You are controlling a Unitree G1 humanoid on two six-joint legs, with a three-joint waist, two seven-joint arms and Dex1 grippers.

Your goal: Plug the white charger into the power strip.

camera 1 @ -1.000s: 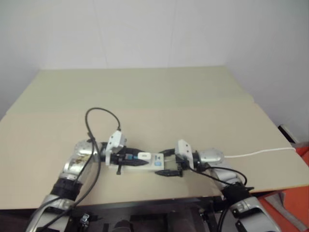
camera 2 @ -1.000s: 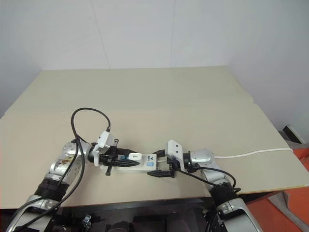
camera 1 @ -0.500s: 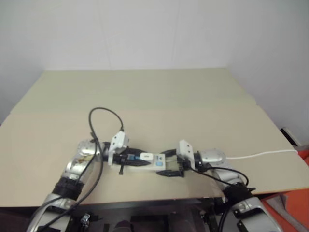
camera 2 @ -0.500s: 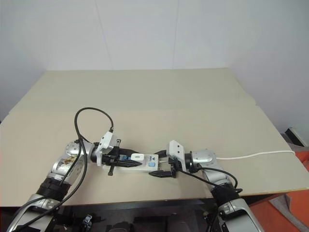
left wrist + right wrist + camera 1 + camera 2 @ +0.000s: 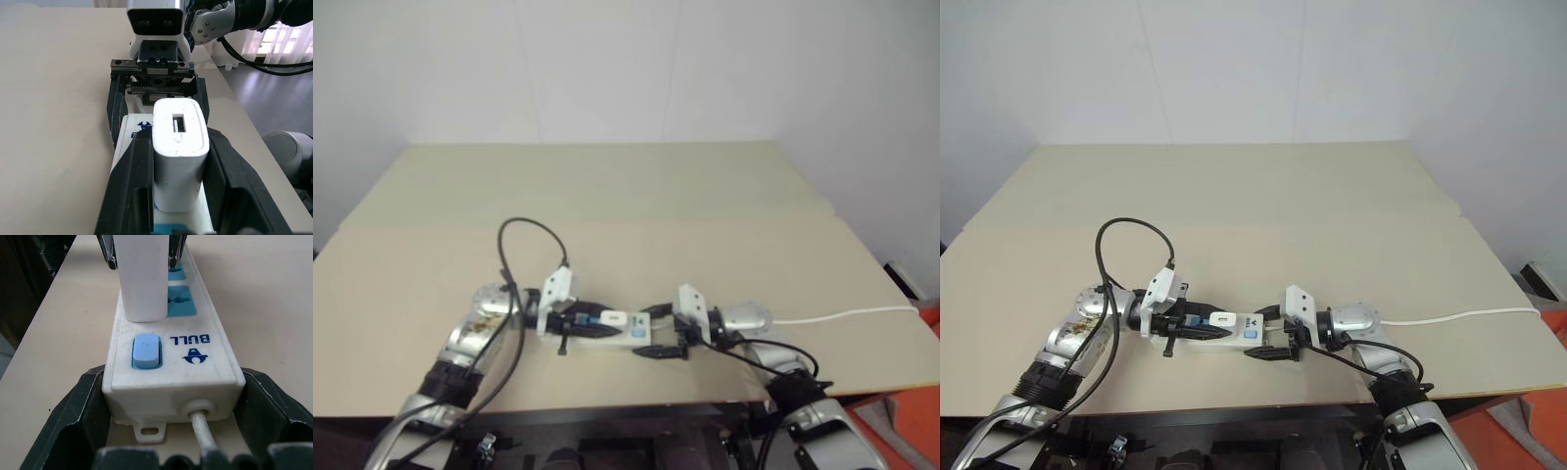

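Observation:
The white charger [image 5: 179, 147] stands upright with its base on the power strip [image 5: 132, 128] and would stay standing, so it is now time for my left gripper to open.
The power strip [image 5: 1252, 325] lies near the table's front edge, its blue switch toward my right arm. The white charger [image 5: 180, 147] stands upright on the socket nearest that switch, its base against the strip's face [image 5: 171, 367]. My left gripper [image 5: 1211, 323] is shut on the charger, one black finger [image 5: 133, 181] on each side of it. My right gripper [image 5: 1269, 349] clasps the strip's switch end, with its fingers [image 5: 80, 404] pressed on both long sides. The charger [image 5: 143, 284] hides one socket; two blue sockets show behind it.
The strip's thin white cord [image 5: 1459, 315] runs right across the table and off its right edge. The beige table [image 5: 1263, 206] stretches wide behind the strip. The front edge lies just below the grippers. An orange object [image 5: 1555, 323] sits off the table's right side.

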